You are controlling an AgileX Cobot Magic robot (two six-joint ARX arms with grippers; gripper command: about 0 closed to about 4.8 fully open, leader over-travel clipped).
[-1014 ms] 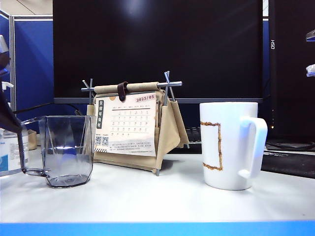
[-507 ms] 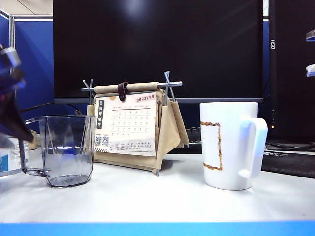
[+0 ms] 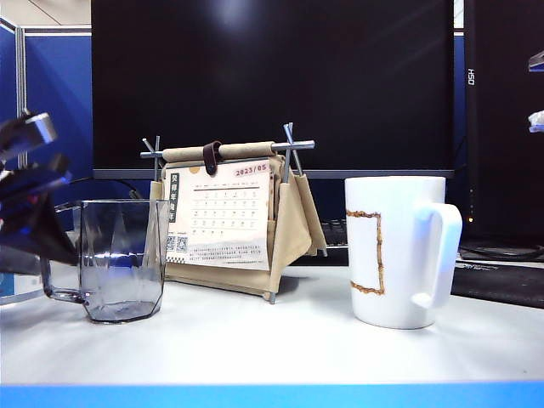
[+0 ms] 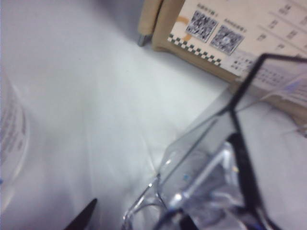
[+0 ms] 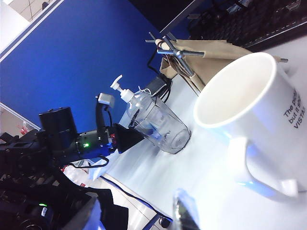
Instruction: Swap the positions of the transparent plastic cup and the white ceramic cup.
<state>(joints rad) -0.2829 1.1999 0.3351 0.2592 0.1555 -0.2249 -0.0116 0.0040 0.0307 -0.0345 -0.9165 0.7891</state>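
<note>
The clear cup's body [image 3: 126,262] is wide, so my left gripper should take the clear cup by its handle [image 3: 63,296], a thin loop, next.
The transparent plastic cup [image 3: 119,259] stands on the left of the white table, its small handle toward the left edge. The white ceramic cup [image 3: 399,251], marked with a brownish-gold rectangle, stands upright on the right, handle to the right. My left gripper [image 3: 47,161] is blurred at the clear cup's left side. In the left wrist view the left gripper [image 4: 136,223] is open, one dark fingertip [image 4: 84,218] outside the cup's handle [image 4: 144,211], the other showing darkly at the cup wall. The right gripper [image 5: 139,215] is open and empty, set back from the mug [image 5: 254,124].
A desk calendar in a tan canvas holder [image 3: 225,212] stands behind and between the cups, before a dark monitor [image 3: 272,76]. A clear pump bottle [image 5: 127,98] sits beside the clear cup. A keyboard [image 3: 501,280] lies at the back right. The table's blue front edge [image 3: 272,395] is close.
My left gripper has swung in from the left edge and come down beside the clear cup's handle. The clear cup has been nudged slightly right; the white cup stands as before. The right arm has not moved.
</note>
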